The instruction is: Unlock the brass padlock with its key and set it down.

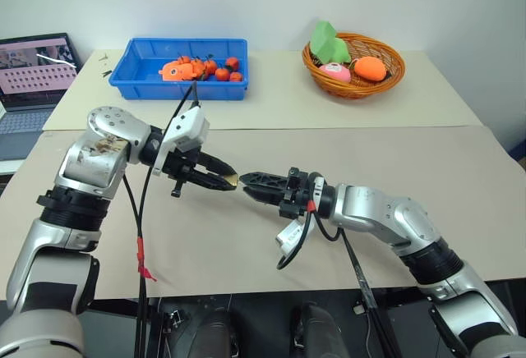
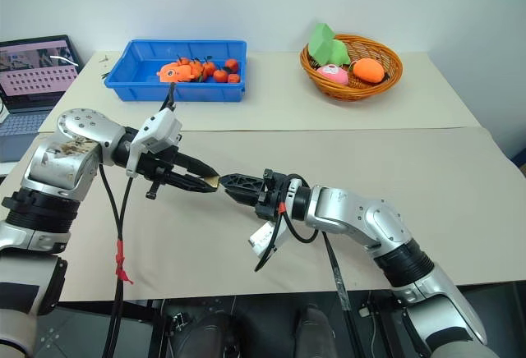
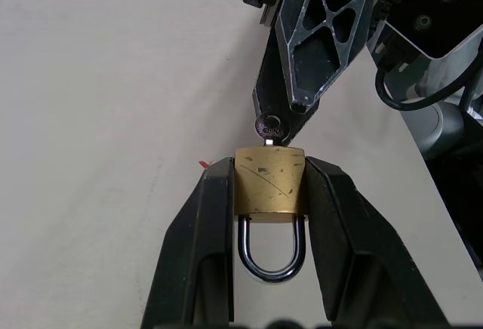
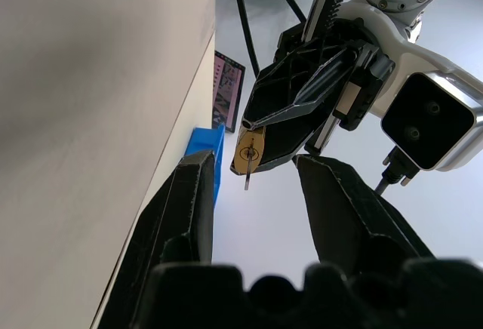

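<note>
My right gripper is going to pick up the padlock by the keyhole end of its body [image 4: 249,153] next. That leaves the brass padlock's shackle free for unlocking.
The brass padlock [image 3: 269,182] is clamped by its body between the two black fingers of my left gripper [image 3: 269,169], held above the table with its silvery shackle [image 3: 270,257] toward the wrist. The key [image 3: 270,127] sticks out of the lock's free end, its small round head showing. In the head views the padlock [image 1: 233,181] shows as a yellow speck at the left fingertips. My right gripper [image 1: 249,181] faces it tip to tip. In the right wrist view its fingers [image 4: 189,201] stand apart on either side of the key [image 4: 247,179], not gripping it.
A blue bin [image 1: 144,79] with small red and orange fruit sits at the back left. A wicker basket [image 1: 393,79] with toy food stands at the back right. A laptop [image 1: 33,75] is at the far left. The beige tabletop [image 1: 345,153] lies below both grippers.
</note>
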`<state>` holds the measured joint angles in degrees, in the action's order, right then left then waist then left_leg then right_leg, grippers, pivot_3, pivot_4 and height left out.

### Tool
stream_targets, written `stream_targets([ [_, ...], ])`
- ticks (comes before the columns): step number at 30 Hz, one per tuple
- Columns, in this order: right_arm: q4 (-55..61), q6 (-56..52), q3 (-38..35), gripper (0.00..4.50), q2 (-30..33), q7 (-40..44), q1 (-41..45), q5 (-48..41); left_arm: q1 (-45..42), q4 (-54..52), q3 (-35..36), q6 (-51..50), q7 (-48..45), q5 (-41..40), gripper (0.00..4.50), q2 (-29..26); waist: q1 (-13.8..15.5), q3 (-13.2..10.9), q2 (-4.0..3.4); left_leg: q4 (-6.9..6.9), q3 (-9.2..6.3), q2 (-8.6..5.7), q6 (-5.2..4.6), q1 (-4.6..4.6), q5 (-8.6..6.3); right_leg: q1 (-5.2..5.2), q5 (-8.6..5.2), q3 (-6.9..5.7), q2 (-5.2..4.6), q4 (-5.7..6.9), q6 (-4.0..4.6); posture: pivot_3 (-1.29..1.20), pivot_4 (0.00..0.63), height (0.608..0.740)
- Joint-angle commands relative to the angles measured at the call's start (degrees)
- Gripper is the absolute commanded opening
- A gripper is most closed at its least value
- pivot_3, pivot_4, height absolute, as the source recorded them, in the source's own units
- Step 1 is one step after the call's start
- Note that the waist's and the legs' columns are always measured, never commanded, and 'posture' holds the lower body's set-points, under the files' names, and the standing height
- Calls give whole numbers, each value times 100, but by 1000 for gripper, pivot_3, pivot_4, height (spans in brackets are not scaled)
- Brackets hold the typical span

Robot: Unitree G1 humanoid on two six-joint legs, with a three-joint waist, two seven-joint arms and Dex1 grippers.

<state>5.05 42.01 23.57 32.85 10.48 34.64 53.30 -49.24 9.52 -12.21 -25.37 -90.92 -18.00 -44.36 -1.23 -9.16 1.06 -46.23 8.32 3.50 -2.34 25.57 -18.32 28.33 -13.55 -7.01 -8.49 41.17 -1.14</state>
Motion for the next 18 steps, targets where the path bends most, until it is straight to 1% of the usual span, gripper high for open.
stream_targets([
  [1,142,-36,-114,1662,-23,-60,53,-39,-111,-140,113,31,-1,-29,810,-71,0,0,0,0,0,0,0,0,0,0,0,0,0,0,0,0,150,676],
  [2,138,-34,-112,1427,-22,-61,57,-33,-113,-137,114,32,-1,-30,810,-70,-1,0,0,0,0,0,0,0,0,0,0,0,0,0,0,0,150,676],
  [6,129,-30,-106,78,-27,-62,65,-25,-118,-134,117,32,1,-35,810,-69,-1,0,0,0,0,0,0,0,0,0,0,0,0,0,0,0,150,676],
  [7,127,-27,-103,28,-30,-66,67,-16,-117,-133,114,37,0,-35,810,-71,-1,0,0,0,1,0,0,0,0,0,0,0,0,0,0,0,150,676],
  [18,111,-86,-75,28,-93,42,87,-60,-105,-135,114,41,-15,-39,810,-97,-3,0,0,0,0,0,0,0,0,0,0,0,0,0,0,0,150,676],
])
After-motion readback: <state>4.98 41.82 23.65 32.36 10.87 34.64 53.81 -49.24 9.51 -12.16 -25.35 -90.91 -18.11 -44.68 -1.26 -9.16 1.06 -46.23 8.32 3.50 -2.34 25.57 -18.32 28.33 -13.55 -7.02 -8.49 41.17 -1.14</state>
